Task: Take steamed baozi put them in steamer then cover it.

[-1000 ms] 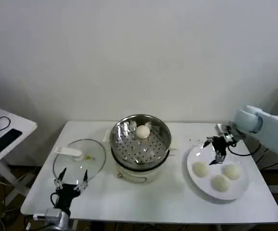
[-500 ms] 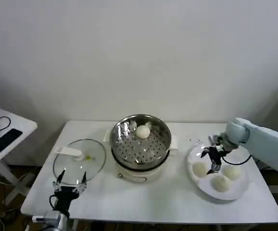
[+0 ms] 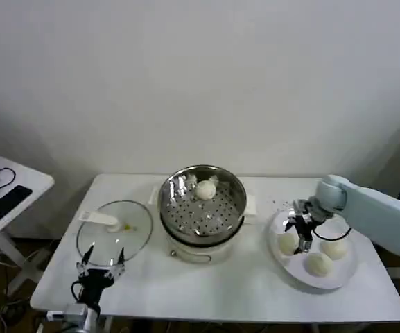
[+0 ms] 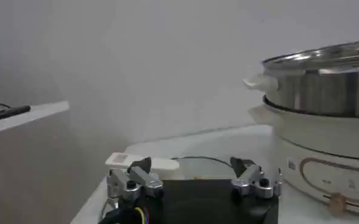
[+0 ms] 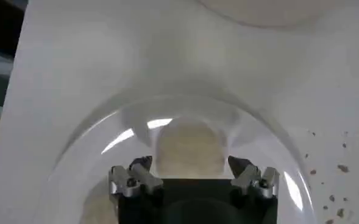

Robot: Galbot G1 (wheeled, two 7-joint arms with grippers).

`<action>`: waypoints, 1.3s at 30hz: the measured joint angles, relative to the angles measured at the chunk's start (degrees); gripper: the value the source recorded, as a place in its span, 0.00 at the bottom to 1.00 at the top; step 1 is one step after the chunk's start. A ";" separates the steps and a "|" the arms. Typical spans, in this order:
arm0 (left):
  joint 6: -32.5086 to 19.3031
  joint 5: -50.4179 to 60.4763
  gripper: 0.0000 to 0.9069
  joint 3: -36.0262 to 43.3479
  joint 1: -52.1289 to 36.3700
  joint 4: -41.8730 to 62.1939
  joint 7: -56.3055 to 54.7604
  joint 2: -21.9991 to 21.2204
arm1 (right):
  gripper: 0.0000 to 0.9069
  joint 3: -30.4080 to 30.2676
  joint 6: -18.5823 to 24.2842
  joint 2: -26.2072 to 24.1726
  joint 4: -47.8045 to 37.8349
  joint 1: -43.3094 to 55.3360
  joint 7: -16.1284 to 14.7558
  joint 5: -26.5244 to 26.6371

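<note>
I should put the second baozi in the steamer (image 3: 202, 205), so my right gripper should pick it up by its round sides next.
The steamer (image 3: 202, 205) stands mid-table with one steamed baozi (image 3: 206, 189) lying at its back. Three more baozi rest on a white plate (image 3: 340, 276) at the right. My right gripper (image 3: 300, 232) is open and hovers low over the leftmost of them (image 3: 288, 242). In the right wrist view that bun (image 5: 190, 148) sits between the spread fingers of my right gripper (image 5: 190, 165), not pinched. The cover (image 3: 114, 232), glass with a white handle (image 3: 99, 219), lies flat left of the steamer. My left gripper (image 3: 101, 262) waits open at its front edge, holding nothing.
In the left wrist view my left gripper (image 4: 191, 173) faces the cover's handle (image 4: 139, 162) and the steamer's white pot base (image 4: 325, 146). A side table (image 3: 5, 187) with dark items stands at the far left. The table's front edge runs close below my left gripper.
My right gripper has moved left and down over the plate to straddle the leftmost baozi. The left arm has barely shifted.
</note>
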 measured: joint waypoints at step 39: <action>-0.58 -0.02 1.00 0.54 0.69 -0.93 0.40 -0.33 | 0.83 -9.55 -0.95 0.15 -0.71 16.60 -1.28 9.64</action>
